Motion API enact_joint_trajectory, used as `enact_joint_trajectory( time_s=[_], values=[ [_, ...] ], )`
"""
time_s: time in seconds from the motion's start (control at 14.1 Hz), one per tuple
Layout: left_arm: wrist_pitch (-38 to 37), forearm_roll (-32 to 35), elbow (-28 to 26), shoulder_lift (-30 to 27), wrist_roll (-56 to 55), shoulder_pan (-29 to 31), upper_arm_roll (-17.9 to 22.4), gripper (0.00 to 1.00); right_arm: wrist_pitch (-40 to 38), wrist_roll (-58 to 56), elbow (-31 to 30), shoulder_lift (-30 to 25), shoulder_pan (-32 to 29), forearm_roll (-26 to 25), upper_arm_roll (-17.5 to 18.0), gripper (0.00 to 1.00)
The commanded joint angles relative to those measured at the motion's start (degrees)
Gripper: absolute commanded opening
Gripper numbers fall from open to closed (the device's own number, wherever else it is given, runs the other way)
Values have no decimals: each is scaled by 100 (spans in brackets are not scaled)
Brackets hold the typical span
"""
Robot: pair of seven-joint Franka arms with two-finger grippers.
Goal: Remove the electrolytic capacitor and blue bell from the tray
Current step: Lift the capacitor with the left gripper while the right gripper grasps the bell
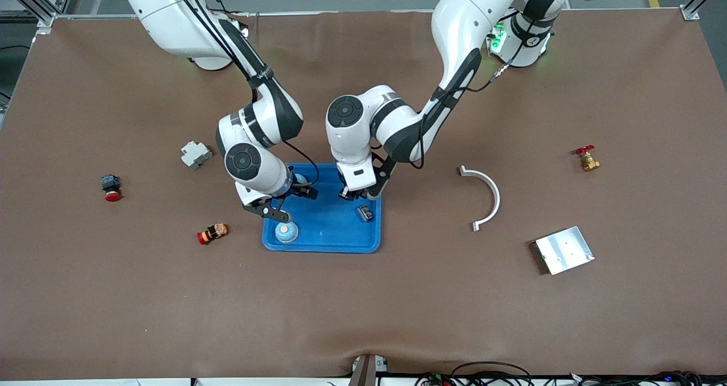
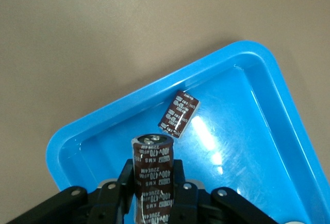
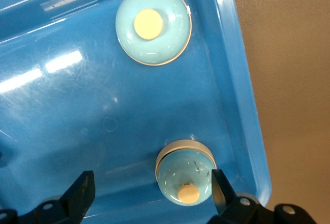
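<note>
My right gripper needs to go lower before it closes on the bell. Its fingers are above the light blue bell's top [image 3: 184,178], so they would miss if they closed now.
A blue tray [image 1: 324,241] lies mid-table. My left gripper [image 1: 355,193] hangs over the tray's left-arm end, shut on a dark brown capacitor [image 2: 152,152] held upright between its jaws [image 2: 153,170]. A second capacitor [image 1: 365,212] [image 2: 179,113] lies flat on the tray floor. My right gripper [image 1: 287,202] stands open over the tray's right-arm end. In the right wrist view a light blue bell [image 3: 186,177] sits between the open fingers [image 3: 152,182], close to one of them and near a tray corner. Another bell [image 3: 153,24] [image 1: 286,232] stands along the same tray wall.
On the right arm's side lie a white switch block [image 1: 195,154], a red push button [image 1: 111,188] and a red and orange part [image 1: 212,233]. Toward the left arm's end are a white curved piece [image 1: 489,181], a metal plate [image 1: 564,250] and a brass valve [image 1: 586,159].
</note>
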Motion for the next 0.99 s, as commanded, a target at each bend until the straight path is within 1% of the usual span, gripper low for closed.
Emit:
enact_joint_trajectory(
  time_s=[0.0,0.21,0.5,0.71,0.92],
  values=[
    [293,-63,-1221,-854,2622,1206,-742,0,66,-11,-364,-13,-60,41,-22,100],
    [306,-47,-1084,-625,2163,1033,-732,0,76,-12,-366,-4,-61,40,-22,100],
    [350,-38,-1075,-580,1943,980,-714,0,76,-12,-366,-4,-61,40,-22,100],
    [350,-47,-1075,-598,1951,988,-723,0,119,66,-366,48,-18,49,-22,100],
    [350,15,-1075,-729,2256,1085,-714,0,146,93,-358,93,18,67,-14,100]
  ],
)
